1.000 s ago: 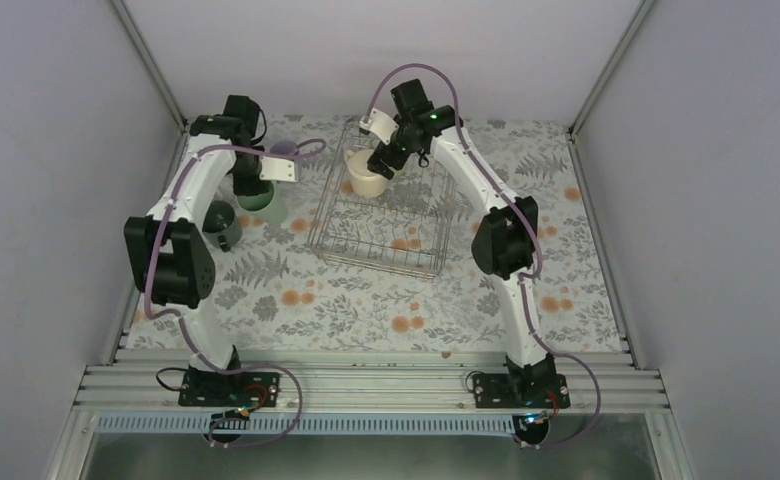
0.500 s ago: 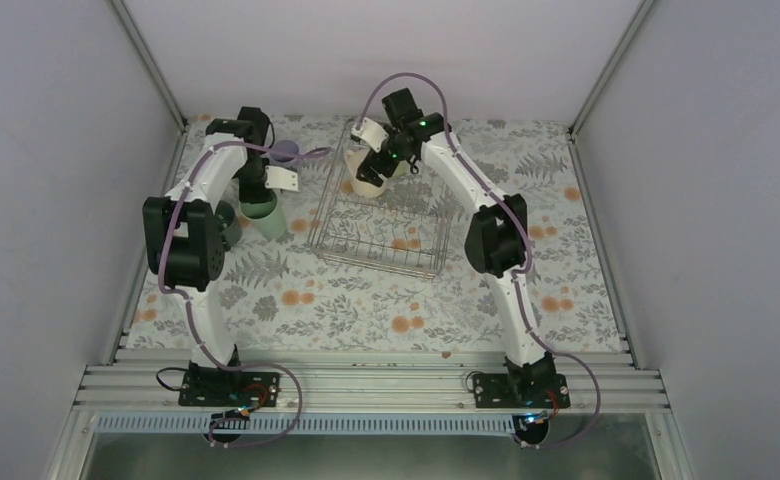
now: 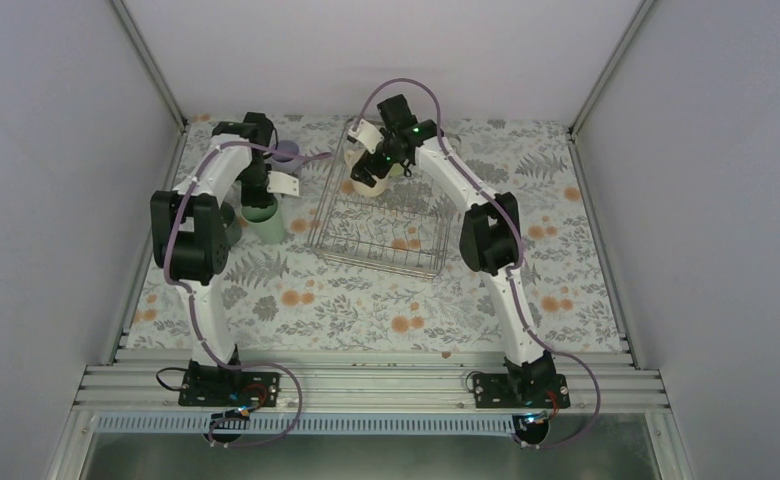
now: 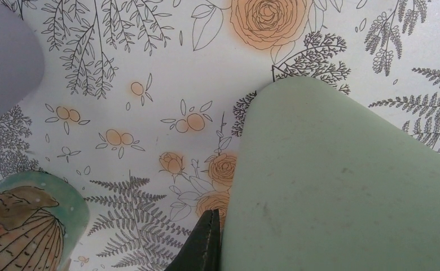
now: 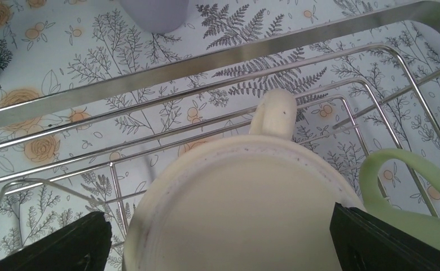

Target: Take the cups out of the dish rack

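Note:
The pale green cup's base (image 4: 299, 88) meets the printed tabletop below my fingers and the cup would stay upright, so it is time for my left gripper to open.
The dish rack (image 3: 338, 230) stands mid-table; its rim shows in the right wrist view (image 5: 150, 79). My right gripper (image 3: 364, 172) is open at the rack's far left corner. Its fingers (image 5: 54, 248) straddle a cream cup (image 5: 246, 209) that lies bottom-up, handle pointing away. A pale green cup's handle (image 5: 409, 180) shows to its right in the rack. My left gripper (image 3: 259, 195) is over another pale green cup (image 3: 268, 226) standing left of the rack. One finger (image 4: 206, 243) presses its wall (image 4: 342, 186); the other is hidden.
A lavender cup (image 3: 286, 152) stands beyond the left gripper, and a dark cup (image 3: 228, 228) is partly behind the left arm. A cup with brown markings (image 4: 20, 226) sits close by the left gripper. The left wall is near these cups.
My right gripper has moved left and down over the cream cup, now covering it from above. My left arm has folded in and the pale green cup has shifted slightly nearer.

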{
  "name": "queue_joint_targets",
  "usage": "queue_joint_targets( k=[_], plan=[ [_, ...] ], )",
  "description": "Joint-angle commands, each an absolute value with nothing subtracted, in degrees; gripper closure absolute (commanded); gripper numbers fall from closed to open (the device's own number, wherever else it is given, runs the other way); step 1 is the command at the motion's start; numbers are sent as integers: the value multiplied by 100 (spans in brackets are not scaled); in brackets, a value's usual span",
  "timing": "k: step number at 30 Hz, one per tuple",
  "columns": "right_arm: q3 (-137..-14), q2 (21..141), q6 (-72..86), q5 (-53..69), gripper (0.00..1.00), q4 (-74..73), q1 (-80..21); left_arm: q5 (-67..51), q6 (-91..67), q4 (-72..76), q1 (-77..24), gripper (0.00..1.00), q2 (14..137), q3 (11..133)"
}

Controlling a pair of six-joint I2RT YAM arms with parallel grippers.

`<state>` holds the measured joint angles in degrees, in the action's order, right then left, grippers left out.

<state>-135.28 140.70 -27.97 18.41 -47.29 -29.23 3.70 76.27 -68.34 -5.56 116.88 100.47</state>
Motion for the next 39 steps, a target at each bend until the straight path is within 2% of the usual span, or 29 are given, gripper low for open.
queue_joint_targets(
  k=[1,6,8,12,14,16,19,30,33,39],
  plan=[
    [-13359,14239,-2627,1592,0,-4521,-2958,432,7711,-6940,-588,98,11800,10103],
    [-13571,14317,-2638,1564,0,-4357,-2960,463,7615,-7044,-671,97,11929,10218],
    [-13866,14503,-2682,1493,0,-4606,-2967,503,7553,-7108,-705,92,11976,10256],
    [-13770,14559,-2836,1353,2,-5080,-2975,543,7573,-7035,-753,69,11925,10203],
    [-13406,14373,-2892,1309,5,-5171,-2976,549,7595,-7033,-796,50,11865,10207],
    [-12953,14094,-2932,1283,8,-5162,-2970,535,7643,-7037,-871,36,11792,10266],
    [-12419,13737,-2972,1223,15,-5210,-2954,239,7686,-7233,-949,23,11748,10675],
    [-11135,12799,-3040,1194,20,-5647,-2811,-201,7648,-7668,-1072,13,11842,12446],
    [-10767,12523,-3082,1297,20,-5757,-2785,-532,7662,-7003,-1150,12,11617,12241],
    [-10222,11990,-3171,1406,17,-5779,-2713,-1003,7923,-4664,-1426,11,10869,10703]
  ],
)
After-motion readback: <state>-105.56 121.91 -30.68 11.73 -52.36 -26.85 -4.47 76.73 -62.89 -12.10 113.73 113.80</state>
